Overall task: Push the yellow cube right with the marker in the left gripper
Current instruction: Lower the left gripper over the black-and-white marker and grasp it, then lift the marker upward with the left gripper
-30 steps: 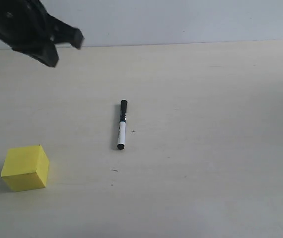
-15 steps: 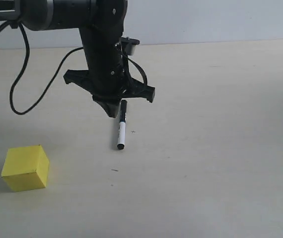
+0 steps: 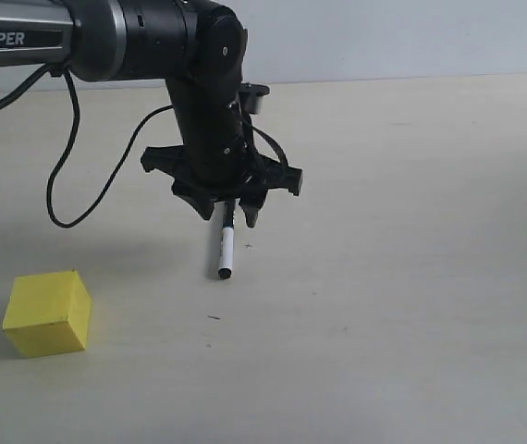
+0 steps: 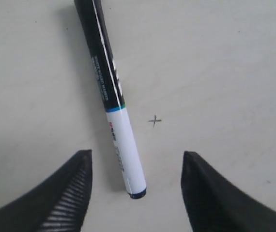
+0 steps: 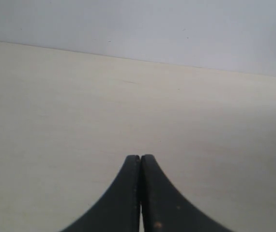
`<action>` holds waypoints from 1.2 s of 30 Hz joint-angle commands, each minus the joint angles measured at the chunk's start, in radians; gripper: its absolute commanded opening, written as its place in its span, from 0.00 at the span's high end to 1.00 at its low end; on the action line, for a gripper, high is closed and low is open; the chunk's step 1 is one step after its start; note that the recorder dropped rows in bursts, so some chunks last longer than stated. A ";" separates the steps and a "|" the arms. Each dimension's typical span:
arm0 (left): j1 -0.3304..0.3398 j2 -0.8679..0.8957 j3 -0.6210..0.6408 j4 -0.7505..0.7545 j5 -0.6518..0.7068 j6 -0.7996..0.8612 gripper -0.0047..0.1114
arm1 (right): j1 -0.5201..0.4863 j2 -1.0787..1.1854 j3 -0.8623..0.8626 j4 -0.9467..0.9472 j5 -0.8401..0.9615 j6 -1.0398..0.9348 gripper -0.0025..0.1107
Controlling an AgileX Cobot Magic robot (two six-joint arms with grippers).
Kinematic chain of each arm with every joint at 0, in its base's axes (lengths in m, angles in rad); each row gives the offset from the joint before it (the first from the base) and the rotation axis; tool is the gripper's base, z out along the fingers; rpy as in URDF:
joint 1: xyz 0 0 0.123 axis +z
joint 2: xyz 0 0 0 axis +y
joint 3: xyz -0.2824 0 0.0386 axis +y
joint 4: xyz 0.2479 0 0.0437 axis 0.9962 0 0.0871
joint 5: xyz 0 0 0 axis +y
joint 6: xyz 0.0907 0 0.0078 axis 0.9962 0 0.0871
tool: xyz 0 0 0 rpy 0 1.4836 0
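The marker's black cap needs to stay free to push the yellow cube (image 3: 48, 313), so my left gripper should next grab the marker by its white body (image 3: 227, 235) beside the blue ring.
The marker (image 3: 225, 252) lies flat on the pale table, white barrel toward the camera, its black cap under the arm. My left gripper (image 3: 229, 218) hangs open just over it, one finger on each side of the pen and neither touching it. In the left wrist view the marker (image 4: 111, 94) runs between the two black fingers (image 4: 63, 193), with its white end level with the fingertips and about midway between them. The yellow cube (image 3: 48, 313) sits at the front left, well away from the gripper. My right gripper (image 5: 140, 157) is shut on nothing over bare table.
A black cable (image 3: 79, 185) loops down from the left arm over the table. A small pencilled cross (image 4: 154, 120) marks the tabletop beside the pen. The table (image 3: 411, 277) ends at a light wall at the back.
The left arm swung in from the upper left and came down over the marker, its fingers now straddling the white barrel. Marker and cube have not moved.
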 commanded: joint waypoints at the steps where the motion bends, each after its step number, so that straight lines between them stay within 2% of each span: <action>1: -0.004 0.023 -0.008 0.018 -0.026 -0.016 0.48 | -0.005 -0.004 0.004 0.007 -0.012 -0.002 0.98; 12: -0.004 0.078 -0.008 0.086 -0.052 -0.071 0.48 | -0.005 -0.004 0.004 0.007 -0.012 -0.002 0.98; 36: -0.004 0.122 0.002 0.082 -0.091 -0.091 0.48 | -0.005 -0.004 0.004 0.007 -0.012 -0.002 0.98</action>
